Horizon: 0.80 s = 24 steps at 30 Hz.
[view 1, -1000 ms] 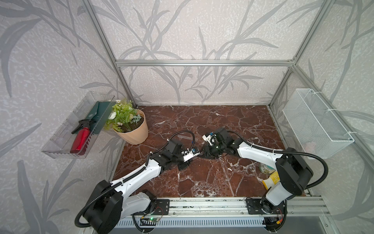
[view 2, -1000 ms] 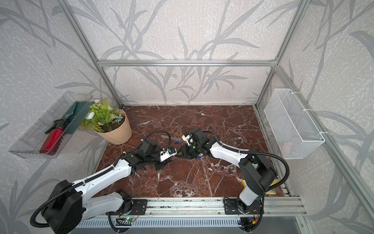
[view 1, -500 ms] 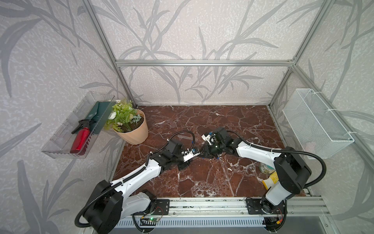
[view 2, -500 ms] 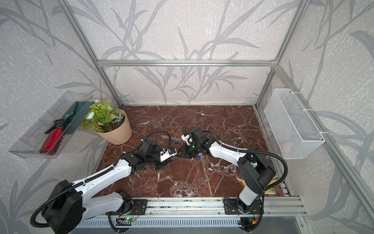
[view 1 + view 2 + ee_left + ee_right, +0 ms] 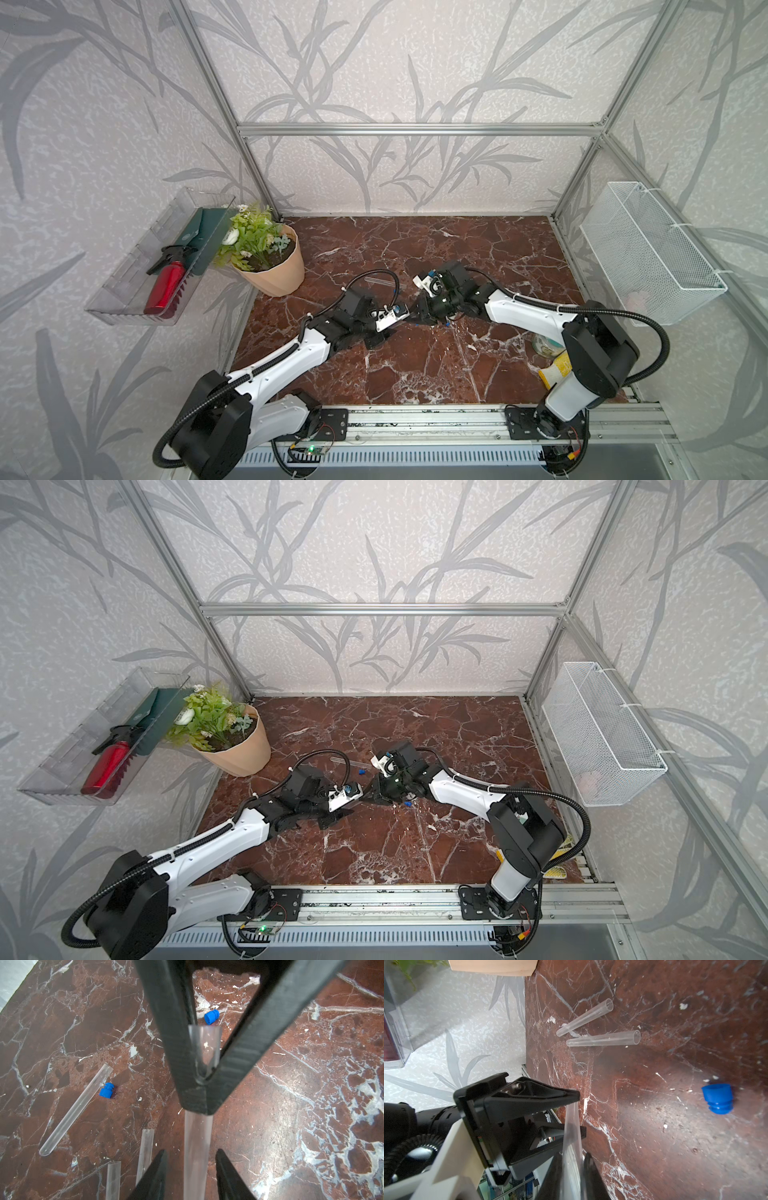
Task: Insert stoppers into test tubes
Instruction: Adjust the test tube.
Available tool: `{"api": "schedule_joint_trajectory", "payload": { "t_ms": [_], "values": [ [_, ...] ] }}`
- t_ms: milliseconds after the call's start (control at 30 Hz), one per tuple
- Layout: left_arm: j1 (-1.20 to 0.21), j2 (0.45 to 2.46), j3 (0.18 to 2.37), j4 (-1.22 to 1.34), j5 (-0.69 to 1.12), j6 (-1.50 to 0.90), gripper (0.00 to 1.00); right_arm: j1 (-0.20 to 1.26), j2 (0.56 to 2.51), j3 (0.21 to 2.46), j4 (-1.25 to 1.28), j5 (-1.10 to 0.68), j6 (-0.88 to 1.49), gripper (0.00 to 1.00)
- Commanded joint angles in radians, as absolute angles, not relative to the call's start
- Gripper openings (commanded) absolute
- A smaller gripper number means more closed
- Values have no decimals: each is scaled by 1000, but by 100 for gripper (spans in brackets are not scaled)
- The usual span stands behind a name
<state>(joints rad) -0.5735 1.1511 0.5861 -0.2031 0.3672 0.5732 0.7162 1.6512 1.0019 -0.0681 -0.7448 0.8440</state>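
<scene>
I should grab the clear test tube (image 5: 198, 1130) with my left gripper around the end away from its opening, so the test tube's open end stays free to insert a stopper.
A clear test tube (image 5: 198, 1130) is held level above the marble floor between the two arms. My right gripper (image 5: 573, 1164) is shut on it near its open end (image 5: 204, 1031). My left gripper (image 5: 190, 1152) stands open around the tube's other end, with a gap on each side. In both top views the grippers meet at mid-floor (image 5: 409, 322). Three more test tubes (image 5: 76, 1109) (image 5: 145, 1151) (image 5: 113, 1180) lie on the floor. Blue stoppers lie loose: one beside a lying tube (image 5: 107, 1089), one beyond the held tube's mouth (image 5: 211, 1016), seen also in the right wrist view (image 5: 716, 1099).
A potted plant (image 5: 266, 253) stands at the back left of the floor. A clear wall shelf (image 5: 124, 291) carries a red bottle, and a white wire basket (image 5: 648, 249) hangs on the right wall. Small objects (image 5: 552, 357) lie by the right arm's base.
Both arms keep their places in the top views; any change at the jaws is too small to see there.
</scene>
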Motion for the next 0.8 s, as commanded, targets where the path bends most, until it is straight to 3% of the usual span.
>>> {"api": "schedule_joint_trajectory", "payload": {
  "t_ms": [0,600,767],
  "values": [
    [-575,1138,575,-188,360,587,41,723,1631,1019,-31,-785,859,17],
    [-574,1130,584,-204,357,594,13,721,1630,1003,-2,-795,877,17],
    [-574,1120,588,-221,350,607,7,719,1619,1009,-9,-788,875,32]
  ]
}}
